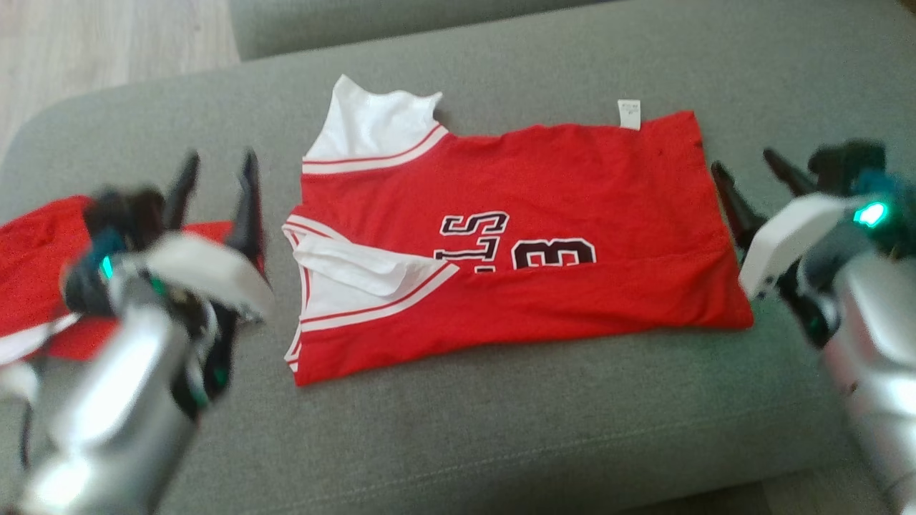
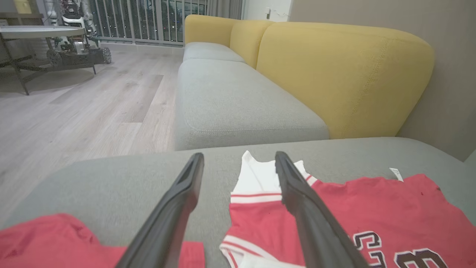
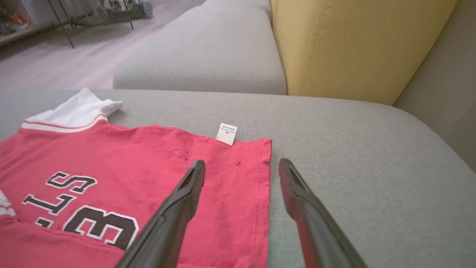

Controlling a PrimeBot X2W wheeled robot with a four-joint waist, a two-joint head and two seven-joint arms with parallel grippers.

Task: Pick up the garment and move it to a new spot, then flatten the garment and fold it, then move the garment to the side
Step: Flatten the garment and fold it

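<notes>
I need to grab the striped corner (image 1: 297, 369) where the jersey's folded edge ends with my left gripper, because the body of the jersey (image 1: 544, 214) lies flat on the cushion.
A red jersey (image 1: 544, 214) with short white sleeves, white trim and black lettering lies flat on the grey sofa cushion (image 1: 501, 429), its near long edge folded up over the number. A white label (image 1: 629, 114) sticks out at its far edge. My left gripper (image 1: 220, 157) hovers open just left of the jersey's armhole end, nothing between its fingers (image 2: 174, 208). My right gripper (image 1: 743, 161) hovers open at the jersey's hem end; in the right wrist view the gripper (image 3: 241, 165) straddles the hem edge of the jersey (image 3: 130, 156) from above.
A second red garment (image 1: 36, 250) lies at the cushion's left edge, partly under my left arm, and shows as red cloth (image 2: 44, 242) in the left wrist view. Beyond are another grey seat (image 2: 238, 100), yellow backrests (image 2: 334, 70), wooden floor (image 2: 74, 111) and a table (image 2: 37, 31).
</notes>
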